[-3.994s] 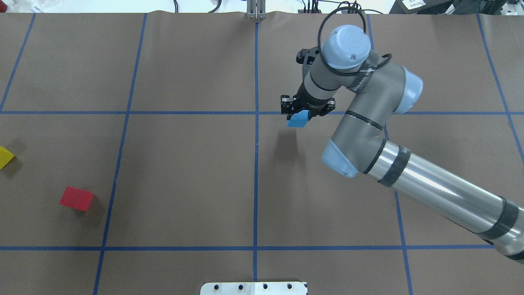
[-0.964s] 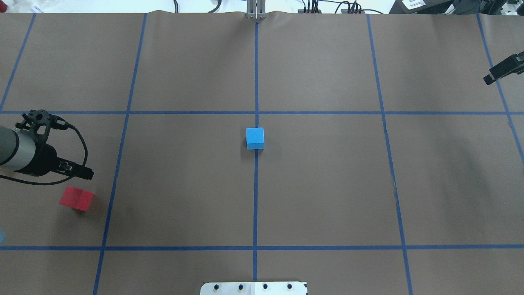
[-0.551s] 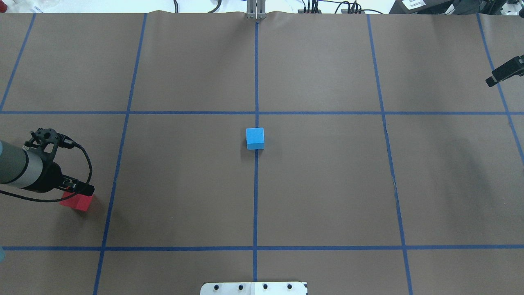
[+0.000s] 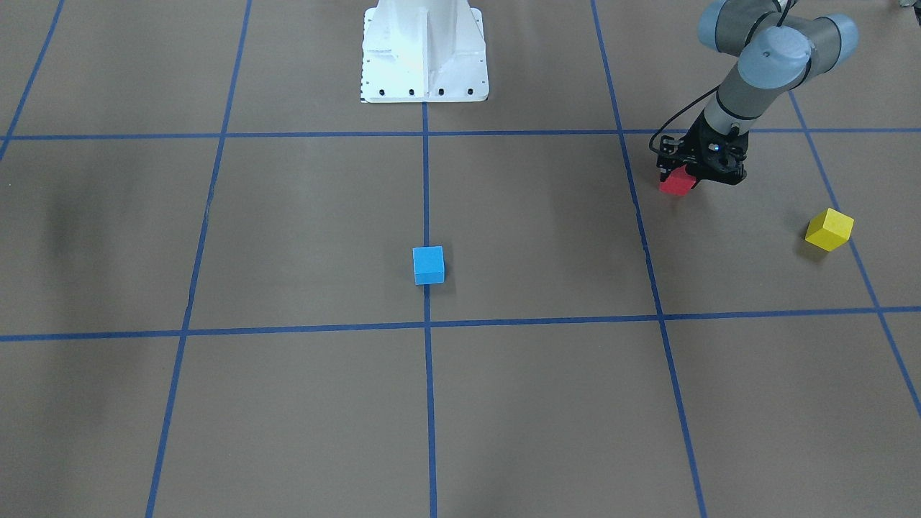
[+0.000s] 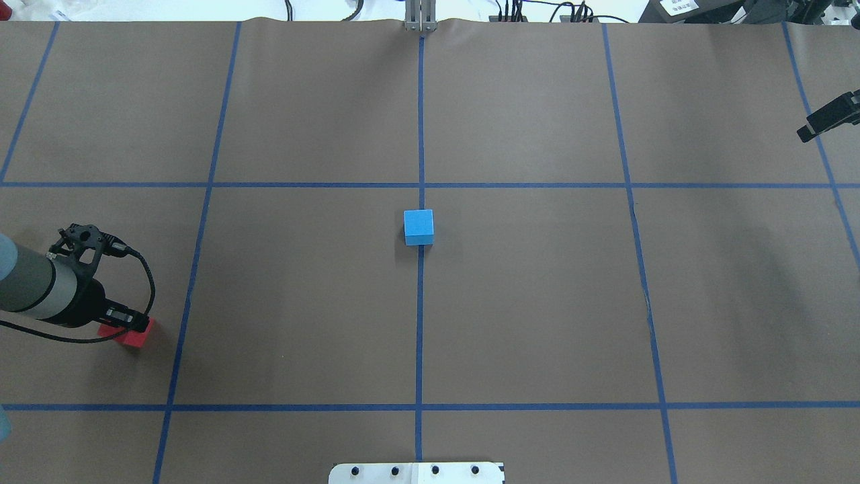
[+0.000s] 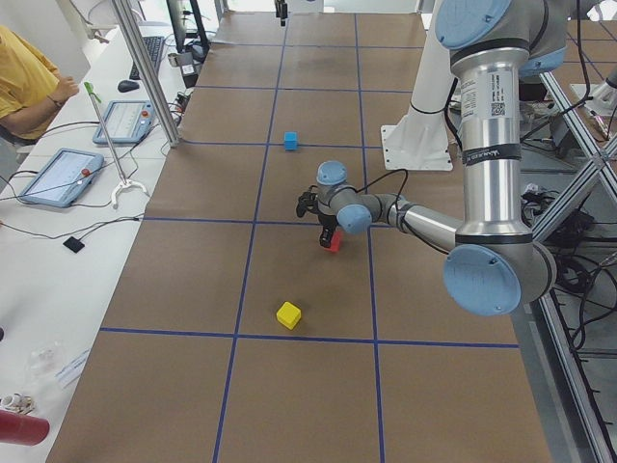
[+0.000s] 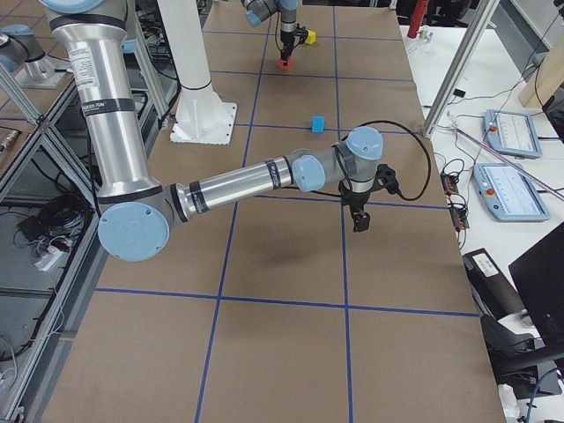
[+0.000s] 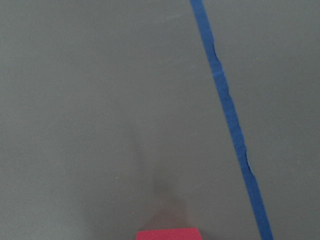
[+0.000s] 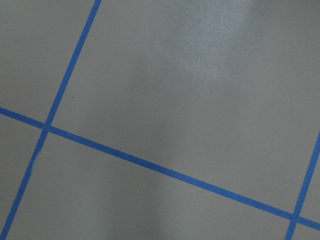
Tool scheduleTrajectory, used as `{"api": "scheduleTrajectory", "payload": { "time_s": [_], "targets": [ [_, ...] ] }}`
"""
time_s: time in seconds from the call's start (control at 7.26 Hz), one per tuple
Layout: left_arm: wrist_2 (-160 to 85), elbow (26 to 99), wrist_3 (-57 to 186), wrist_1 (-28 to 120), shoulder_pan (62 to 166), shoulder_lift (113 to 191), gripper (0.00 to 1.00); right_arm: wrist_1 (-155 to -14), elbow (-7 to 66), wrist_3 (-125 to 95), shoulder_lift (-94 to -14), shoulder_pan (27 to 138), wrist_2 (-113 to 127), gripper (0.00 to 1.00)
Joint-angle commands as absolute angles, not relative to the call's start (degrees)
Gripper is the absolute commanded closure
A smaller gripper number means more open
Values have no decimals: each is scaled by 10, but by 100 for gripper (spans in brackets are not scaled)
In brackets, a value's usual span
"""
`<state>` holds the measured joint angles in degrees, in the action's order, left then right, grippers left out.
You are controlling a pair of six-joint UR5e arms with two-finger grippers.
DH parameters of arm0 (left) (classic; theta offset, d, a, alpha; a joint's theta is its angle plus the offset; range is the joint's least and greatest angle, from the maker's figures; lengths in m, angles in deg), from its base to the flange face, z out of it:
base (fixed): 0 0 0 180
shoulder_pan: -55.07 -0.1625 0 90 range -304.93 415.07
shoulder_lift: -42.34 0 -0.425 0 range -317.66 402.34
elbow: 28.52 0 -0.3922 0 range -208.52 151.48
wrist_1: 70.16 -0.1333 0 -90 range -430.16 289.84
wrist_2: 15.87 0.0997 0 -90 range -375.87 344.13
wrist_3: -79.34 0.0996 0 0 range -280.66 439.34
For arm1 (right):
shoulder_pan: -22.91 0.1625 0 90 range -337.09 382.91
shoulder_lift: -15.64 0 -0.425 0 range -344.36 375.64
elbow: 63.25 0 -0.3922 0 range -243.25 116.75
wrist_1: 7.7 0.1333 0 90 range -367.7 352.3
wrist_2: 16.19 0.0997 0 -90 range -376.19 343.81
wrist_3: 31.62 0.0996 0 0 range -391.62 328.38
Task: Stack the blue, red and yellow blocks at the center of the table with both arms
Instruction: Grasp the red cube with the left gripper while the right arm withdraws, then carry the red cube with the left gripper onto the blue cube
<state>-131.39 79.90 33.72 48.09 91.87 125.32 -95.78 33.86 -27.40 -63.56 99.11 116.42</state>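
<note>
The robot's left gripper should next take hold of the red block (image 5: 134, 335) by its opposite sides, so that it can stack it on the blue block.
The blue block (image 5: 418, 226) sits on the centre line of the table, also in the front view (image 4: 429, 265). The red block (image 5: 134, 335) lies at the table's left side. My left gripper (image 5: 125, 320) is low over it, open, with its fingers around the block (image 4: 676, 183). In the left wrist view only the block's top edge (image 8: 167, 234) shows at the bottom. The yellow block (image 4: 829, 229) lies further out beyond the red one. My right gripper (image 5: 828, 119) is open and empty at the far right edge.
Brown paper with blue tape grid lines (image 5: 420, 336) covers the table. The robot's white base plate (image 5: 416, 473) is at the near edge. Operators' tablets (image 6: 60, 174) lie on a side bench beyond the table.
The right arm set the blue block down at the centre and pulled back to the right edge. The left arm came in and lowered its gripper onto the red block.
</note>
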Motion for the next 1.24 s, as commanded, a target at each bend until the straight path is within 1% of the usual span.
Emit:
{"api": "scheduleTrajectory", "payload": {
  "time_s": [0.0,0.14,0.28,0.41,0.55,0.69,0.83,0.96,1.1],
  "targets": [
    [-1354,849,338,413,929,1259,100,-961,336,-266,-641,991,1164,0],
    [-1357,890,338,303,941,1304,100,-979,337,-266,-642,996,1164,0],
    [-1353,889,335,191,952,1411,100,-988,337,-266,-643,998,1165,0],
    [-1352,873,312,96,953,1514,100,-1002,337,-265,-643,1002,1166,0],
    [-1352,836,263,56,951,1605,100,-1021,337,-263,-642,1014,1165,0],
    [-1353,777,202,52,949,1686,100,-1024,336,-263,-642,1017,1165,0],
    [-1352,710,152,52,941,1763,100,-1023,337,-263,-642,1018,1165,0],
    [-1348,624,118,54,929,1845,100,-1023,337,-263,-642,1018,1165,0],
    [-1330,558,106,61,917,1896,100,-1023,337,-263,-643,1019,1164,0]
  ]
}}
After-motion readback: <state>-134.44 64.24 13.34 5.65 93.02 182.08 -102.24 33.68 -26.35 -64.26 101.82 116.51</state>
